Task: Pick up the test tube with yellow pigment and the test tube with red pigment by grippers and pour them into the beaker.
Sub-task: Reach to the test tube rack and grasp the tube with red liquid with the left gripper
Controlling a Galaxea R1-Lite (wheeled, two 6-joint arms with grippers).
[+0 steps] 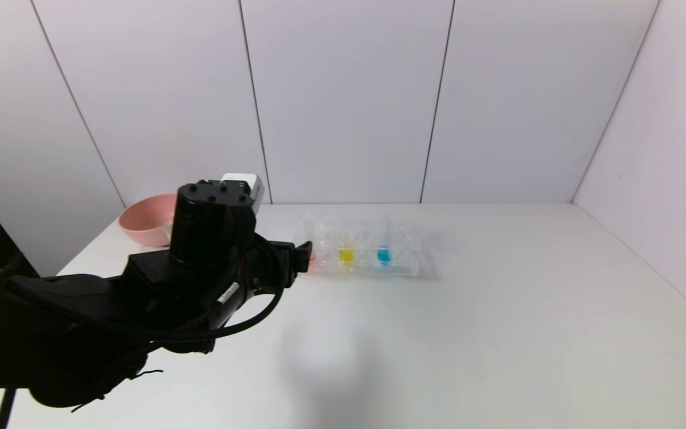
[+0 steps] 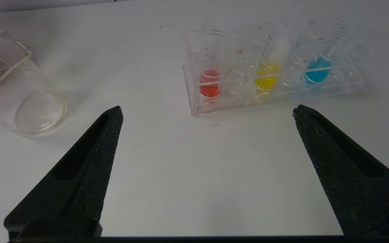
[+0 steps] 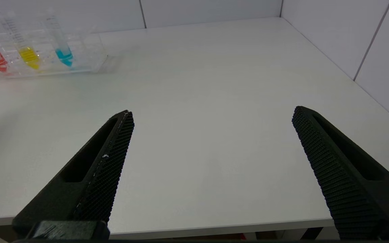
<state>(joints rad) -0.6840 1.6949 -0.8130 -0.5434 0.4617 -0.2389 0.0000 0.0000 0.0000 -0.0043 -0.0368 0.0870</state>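
My left gripper has to grab the test tube with red pigment by its exposed upper part point(image 2: 213, 42) next, because the clear rack is around the tube's lower half.
A clear tube rack point(image 2: 194, 101) stands on the white table and holds three upright tubes. The test tube with red pigment point(image 2: 210, 81) is at one end, the test tube with yellow pigment point(image 2: 267, 76) in the middle. In the head view the yellow tube point(image 1: 346, 255) shows and the red tube point(image 1: 313, 260) peeks out beside my left arm. The empty clear beaker point(image 2: 22, 98) stands to the left of the rack, hidden in the head view. My left gripper point(image 2: 208, 108) is open and empty, hovering just short of the rack. My right gripper point(image 3: 213, 111) is open and empty over the table's front edge, far from the rack point(image 3: 89, 64).
A tube with blue liquid point(image 2: 317, 71) stands at the rack's right end. A pink bowl point(image 1: 143, 220) sits at the back left behind the beaker. White walls close the back and the right side of the table point(image 1: 498, 333).
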